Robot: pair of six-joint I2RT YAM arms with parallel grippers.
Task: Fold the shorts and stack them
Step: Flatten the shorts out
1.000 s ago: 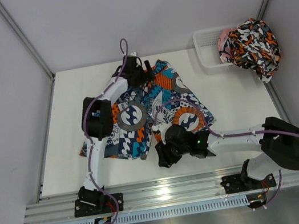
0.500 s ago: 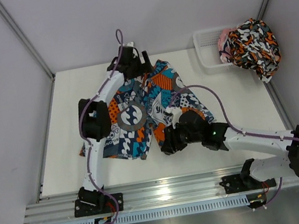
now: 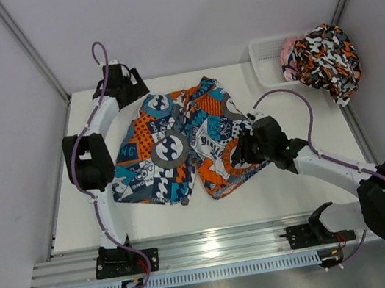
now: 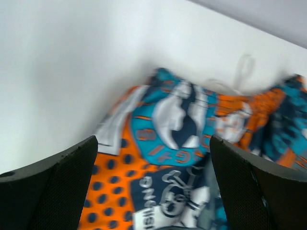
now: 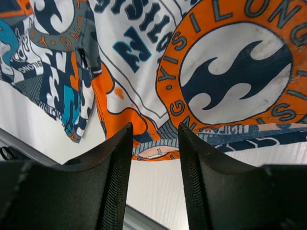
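I should grab the shorts with my left gripper next, by the waistband's outer corner point(image 3: 149, 99) point(image 4: 162, 80), so the legs stay free to straighten for folding.
The teal-blue, orange and white shorts point(image 3: 177, 143) lie spread flat across the middle of the table. They also show in the left wrist view point(image 4: 182, 143) and the right wrist view point(image 5: 230, 72). The blotched orange, black and white shorts point(image 3: 326, 53) hang over the basket point(image 3: 264, 64) at the back right. My left gripper point(image 3: 132, 95) is open and empty above the shorts' back left corner. My right gripper point(image 3: 241, 154) is open and empty over the shorts' right leg, near its hem point(image 5: 177, 148).
The white mesh basket stands at the back right corner with pink cloth point(image 3: 286, 49) in it. Bare white table point(image 3: 310, 175) lies in front of and right of the shorts. A metal rail point(image 3: 225, 243) runs along the near edge.
The left arm swung left and back to the shorts' back left corner. The right arm moved right and back from the shorts' front hem. The shorts lie spread about as wide as before.
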